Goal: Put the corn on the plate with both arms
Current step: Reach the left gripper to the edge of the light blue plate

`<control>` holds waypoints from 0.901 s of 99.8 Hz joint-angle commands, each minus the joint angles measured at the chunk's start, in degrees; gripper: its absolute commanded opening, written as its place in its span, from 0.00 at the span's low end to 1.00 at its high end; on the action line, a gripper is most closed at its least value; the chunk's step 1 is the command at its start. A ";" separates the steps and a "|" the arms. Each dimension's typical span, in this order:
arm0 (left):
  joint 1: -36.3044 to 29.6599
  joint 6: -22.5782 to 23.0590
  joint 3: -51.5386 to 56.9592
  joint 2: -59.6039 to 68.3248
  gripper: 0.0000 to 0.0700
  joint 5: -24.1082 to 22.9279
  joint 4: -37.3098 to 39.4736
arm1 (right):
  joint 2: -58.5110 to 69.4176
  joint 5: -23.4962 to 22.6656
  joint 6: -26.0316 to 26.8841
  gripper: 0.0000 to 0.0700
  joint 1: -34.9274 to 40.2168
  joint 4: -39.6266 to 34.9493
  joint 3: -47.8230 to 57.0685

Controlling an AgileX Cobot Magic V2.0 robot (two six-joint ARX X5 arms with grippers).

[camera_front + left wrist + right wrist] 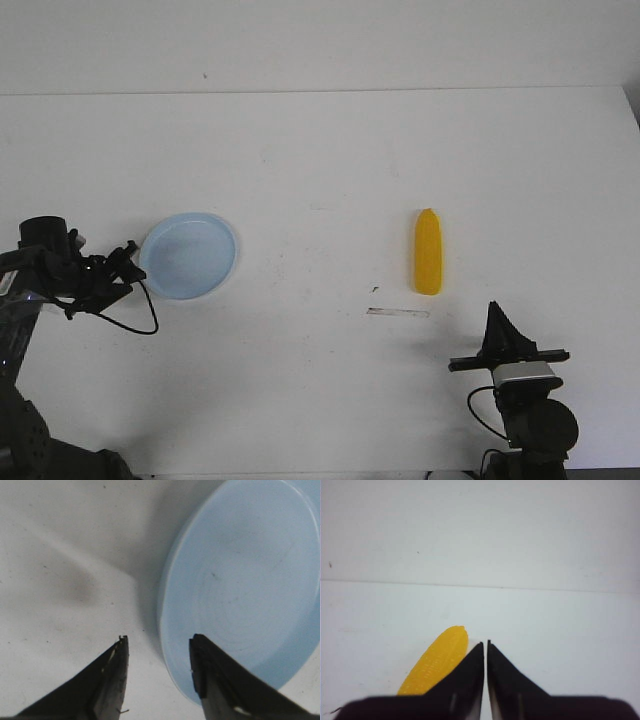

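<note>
My left gripper's fingers are above the plate's rim (143,260), so it is too early to close; my left gripper lowers first, then closes on the plate's rim.
The yellow corn (429,252) lies on the white table right of centre, its tapered tip pointing away from me. The pale blue plate (190,255) sits at the left, empty. My left gripper (128,268) is open at the plate's left rim; in the left wrist view the rim of the plate (240,590) runs between its two fingers and my left gripper (157,645) holds nothing. My right gripper (497,318) is shut and empty, nearer to me than the corn and a little to its right. The right wrist view shows the corn (437,660) beside my right gripper (485,643).
A thin dark strip (398,312) and a small dark speck (374,289) lie on the table between the corn and me. The table's far edge (320,92) meets a pale wall.
</note>
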 commanded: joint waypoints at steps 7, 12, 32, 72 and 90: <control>0.13 1.77 0.94 1.79 0.37 -0.20 1.07 | 0.09 0.00 -0.26 0.02 0.09 0.72 -0.07; 0.04 1.77 0.94 2.14 0.37 -0.17 1.81 | 0.09 0.00 -0.26 0.02 0.09 0.72 -0.07; -0.85 1.77 0.94 3.82 0.37 -0.17 3.63 | 0.07 0.00 -0.26 0.02 0.09 0.72 -0.07; -3.21 1.77 0.94 6.32 0.35 -0.17 6.99 | 0.09 0.00 -0.26 0.02 0.09 0.72 -0.07; -4.24 1.75 0.94 8.55 0.35 -0.17 7.02 | 0.09 0.00 -0.26 0.02 0.09 0.72 -0.07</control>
